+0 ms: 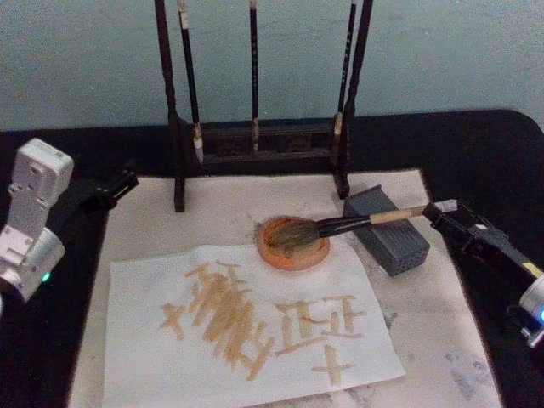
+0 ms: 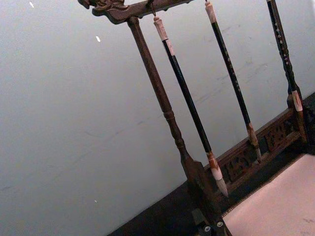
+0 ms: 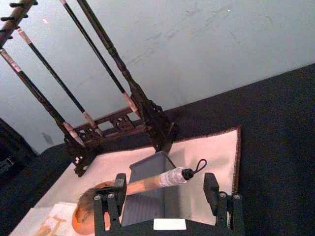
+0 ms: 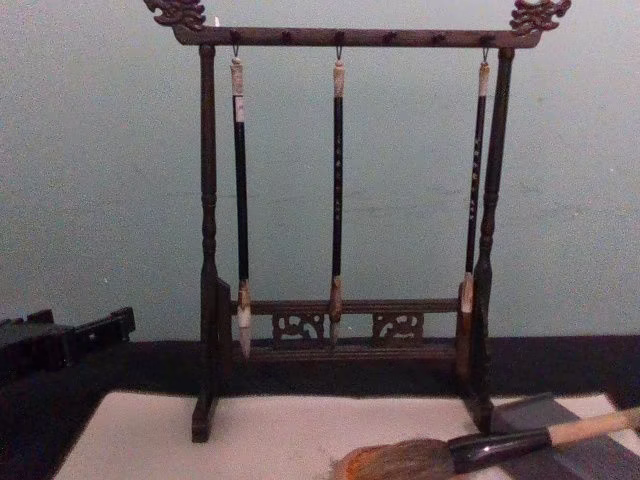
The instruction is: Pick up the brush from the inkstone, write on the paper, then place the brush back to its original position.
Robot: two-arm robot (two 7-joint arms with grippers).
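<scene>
I will next pick up the brush with my right gripper by its handle's white-wrapped end (image 3: 173, 177). The brush's bushy head (image 3: 89, 199) then stays free to write on the paper.
The brush (image 1: 348, 225) lies with its bushy head in the round orange-brown inkstone (image 1: 293, 257). Its tan handle rests across a grey block (image 1: 395, 242). My right gripper (image 1: 442, 212) is at the handle's far end, open. In the right wrist view the brush (image 3: 147, 184) ends between the spread fingers (image 3: 114, 196) of the right gripper (image 3: 165, 181). The white paper (image 1: 144, 357) lies in front of the inkstone with tan strokes on it. My left gripper (image 1: 110, 191) is parked at the left, off the mat. Its tips (image 2: 210, 228) are spread apart with nothing held.
A dark wooden rack (image 1: 255, 140) with three slim hanging brushes stands at the back of the beige mat (image 1: 153, 221). Black cloth surrounds the mat. In the chest view the rack (image 4: 340, 310) rises behind the brush (image 4: 470, 450).
</scene>
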